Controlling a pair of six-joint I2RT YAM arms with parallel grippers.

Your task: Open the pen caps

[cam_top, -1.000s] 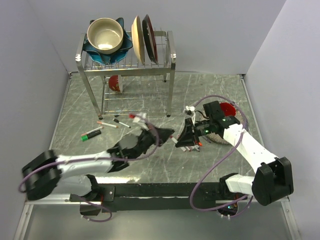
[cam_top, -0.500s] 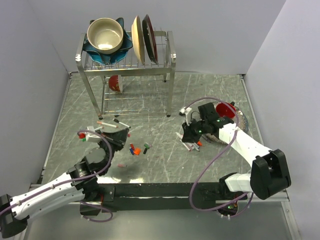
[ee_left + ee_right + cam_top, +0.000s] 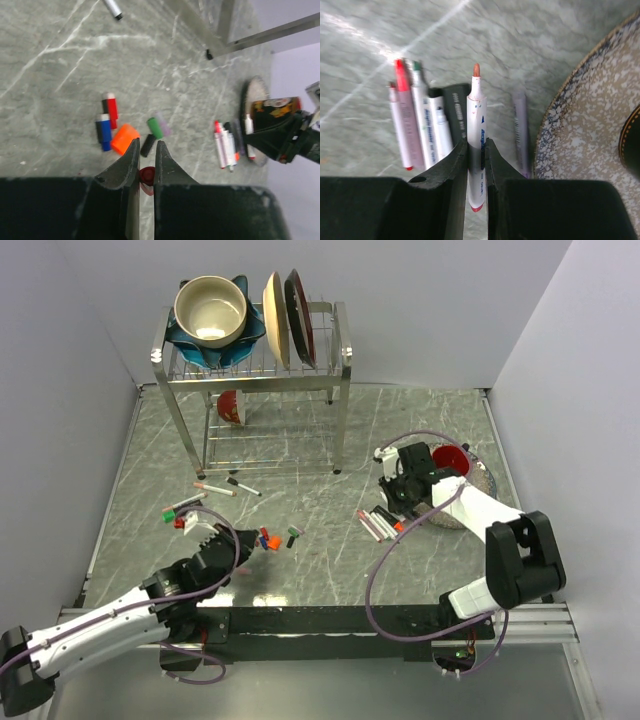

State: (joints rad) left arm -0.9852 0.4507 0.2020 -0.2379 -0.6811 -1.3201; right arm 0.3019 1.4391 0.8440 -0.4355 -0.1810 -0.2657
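Note:
The red pen cap would drop short of the orange and black caps now, so my left gripper should move it toward them before opening.
My left gripper (image 3: 240, 550) (image 3: 146, 150) is shut on a small red pen cap (image 3: 146, 176), low over the table just short of a cluster of loose caps (image 3: 268, 538): red (image 3: 111, 106), blue (image 3: 103, 134), orange (image 3: 124, 139), green (image 3: 155, 127), black (image 3: 148, 145). My right gripper (image 3: 398, 508) (image 3: 476, 146) is shut on an uncapped white pen (image 3: 476, 115) with an orange tip, held above a row of uncapped pens (image 3: 422, 122) (image 3: 380, 525) lying on the table. Four capped pens (image 3: 215, 488) lie at the left.
A metal dish rack (image 3: 340, 360) with a bowl and plates stands at the back. A speckled plate (image 3: 480, 480) (image 3: 590, 110) holding a red bowl (image 3: 450, 458) lies just right of the pen row. Grey walls close in the left and right sides.
The two grippers were together at the centre and have parted. The left arm drew back to the left with the red cap. The right gripper carried the pen back over the pen row.

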